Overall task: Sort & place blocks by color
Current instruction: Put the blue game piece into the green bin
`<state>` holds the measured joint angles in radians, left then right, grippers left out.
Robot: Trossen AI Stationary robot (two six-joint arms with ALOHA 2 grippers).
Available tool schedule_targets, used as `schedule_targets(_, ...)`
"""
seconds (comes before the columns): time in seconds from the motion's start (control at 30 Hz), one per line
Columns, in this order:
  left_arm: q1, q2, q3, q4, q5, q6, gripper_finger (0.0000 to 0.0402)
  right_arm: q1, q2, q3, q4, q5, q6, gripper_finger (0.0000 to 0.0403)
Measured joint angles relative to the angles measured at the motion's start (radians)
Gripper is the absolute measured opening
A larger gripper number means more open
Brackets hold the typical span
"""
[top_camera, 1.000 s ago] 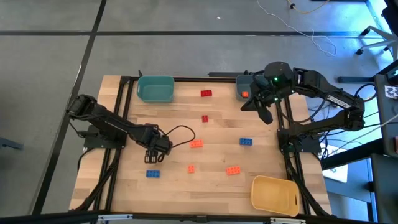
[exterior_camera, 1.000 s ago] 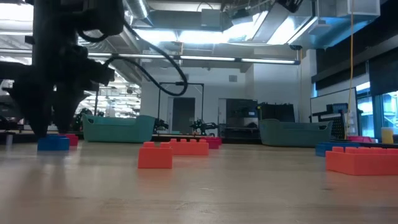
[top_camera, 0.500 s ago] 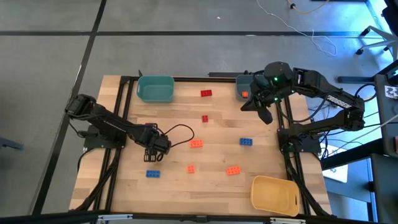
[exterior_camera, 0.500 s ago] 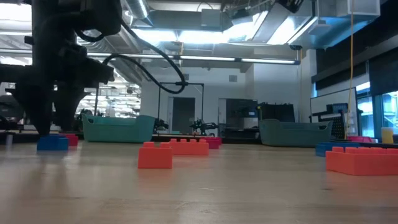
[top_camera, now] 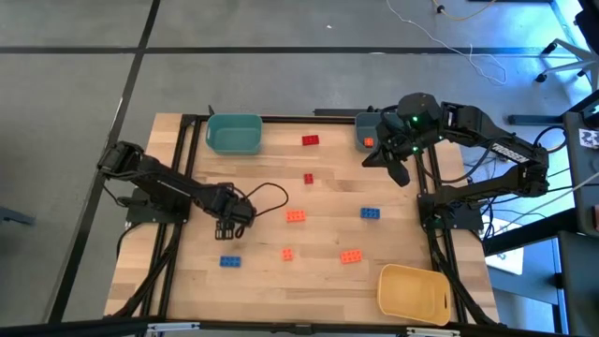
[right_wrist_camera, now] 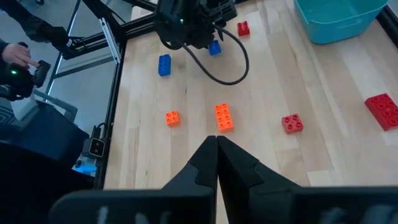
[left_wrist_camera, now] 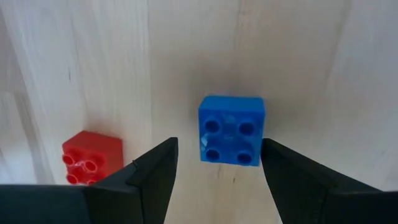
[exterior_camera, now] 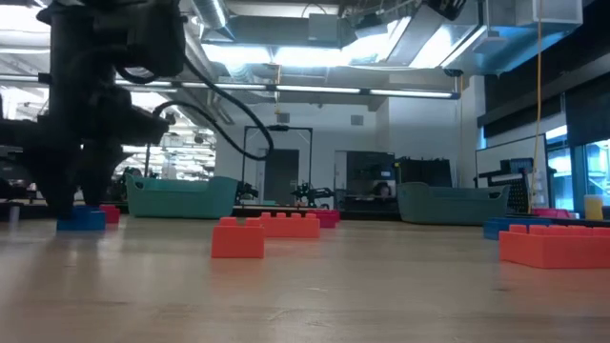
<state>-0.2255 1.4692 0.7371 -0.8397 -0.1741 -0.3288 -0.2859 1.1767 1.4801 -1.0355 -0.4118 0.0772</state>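
Observation:
The blue square block needs to go into the teal bin, so my left gripper should next grab the block by its opposite sides.
In the left wrist view a blue square block lies studs up on the wood, with a red square block beside it. My left gripper points down over the blue block and is open, one finger on either side of it and apart from it. The low view shows the gripper just above this block. My right gripper is shut and empty, raised by the grey-blue bin. More blocks lie scattered: red, orange, blue.
A teal bin stands at the far left and a yellow bin at the near right. A blue oblong block lies nearer than my left gripper. Three orange blocks and a small red one lie mid-table.
My left gripper has edged a little toward the table's left edge and sunk slightly over the blue square block. Its fingers stay open, and its cable loop has shifted with it.

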Motion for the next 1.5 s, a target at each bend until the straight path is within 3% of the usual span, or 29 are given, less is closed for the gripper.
schedule_targets(0.33, 0.055, 0.000, -0.017, 0.086, 0.011, 0.099, 0.0224, 0.000, 0.000, 0.000, 0.000, 0.000, 0.014, 0.0012)
schedule_targets(0.5, 0.091, -0.003, -0.057, 0.103, 0.086, 0.078, 0.0224, 0.000, 0.000, 0.000, 0.000, 0.000, 0.022, 0.0012)
schedule_targets(1.3, 0.128, -0.001, -0.063, 0.136, 0.091, 0.100, 0.0223, 0.000, 0.000, 0.000, 0.000, 0.000, 0.026, 0.0012)
schedule_targets(1.5, 0.127, 0.000, -0.063, 0.140, 0.096, 0.096, 0.0188, 0.000, 0.000, 0.000, 0.000, 0.000, 0.027, 0.0012)
